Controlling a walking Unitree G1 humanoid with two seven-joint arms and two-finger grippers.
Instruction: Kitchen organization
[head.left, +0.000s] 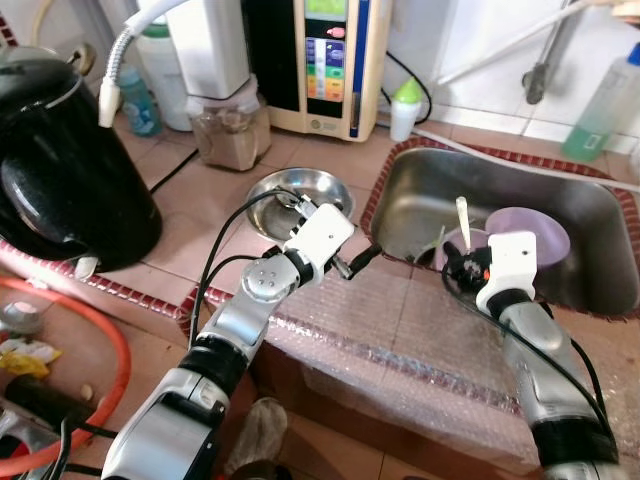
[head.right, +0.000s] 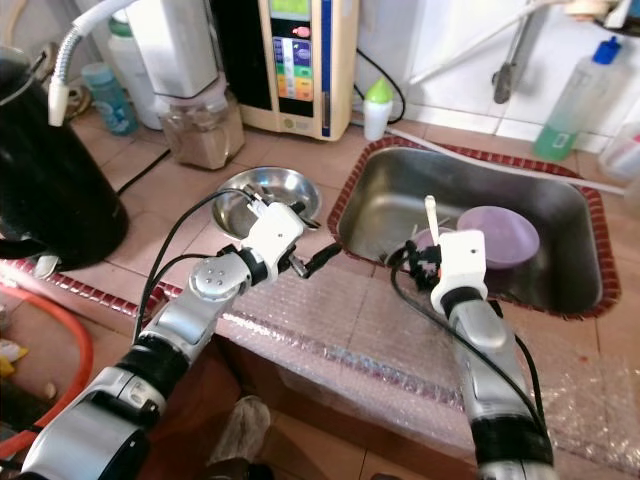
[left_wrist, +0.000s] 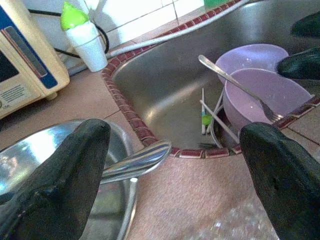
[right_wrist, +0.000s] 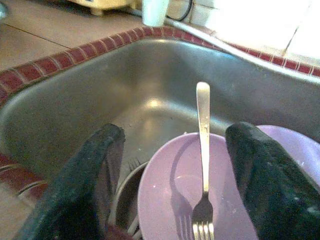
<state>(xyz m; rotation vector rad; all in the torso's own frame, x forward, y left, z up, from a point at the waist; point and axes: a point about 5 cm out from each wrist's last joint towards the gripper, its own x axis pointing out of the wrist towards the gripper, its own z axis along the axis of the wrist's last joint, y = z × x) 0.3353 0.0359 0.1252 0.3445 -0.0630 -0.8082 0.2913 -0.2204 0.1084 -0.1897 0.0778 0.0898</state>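
My left gripper should next grab the metal spoon by its thin handle (head.left: 342, 267), as only that end sticks out over the steel bowl's rim.
A steel bowl (head.left: 300, 192) sits on the tiled counter just left of the sink (head.left: 480, 180), and a shiny utensil handle (left_wrist: 140, 160) sticks out over its rim. My left gripper (head.left: 358, 260) is open, low over the counter between bowl and sink, with that handle between its fingers (left_wrist: 65, 175) but untouched. In the sink a purple bowl (right_wrist: 165, 200) holds a fork (right_wrist: 202, 150) leaning upright, with a second purple dish (head.left: 535, 232) behind it. My right gripper (right_wrist: 172, 135) hangs open right above the purple bowl, its fingers on either side of the fork, holding nothing.
A black kettle (head.left: 60, 180) fills the counter's left. At the back stand a water machine (head.left: 325, 60), a jar of brown powder (head.left: 230, 130), a green-capped bottle (head.left: 405, 105) and a green detergent bottle (head.left: 600, 110). Bubble wrap (head.left: 400, 340) covers the front counter edge.
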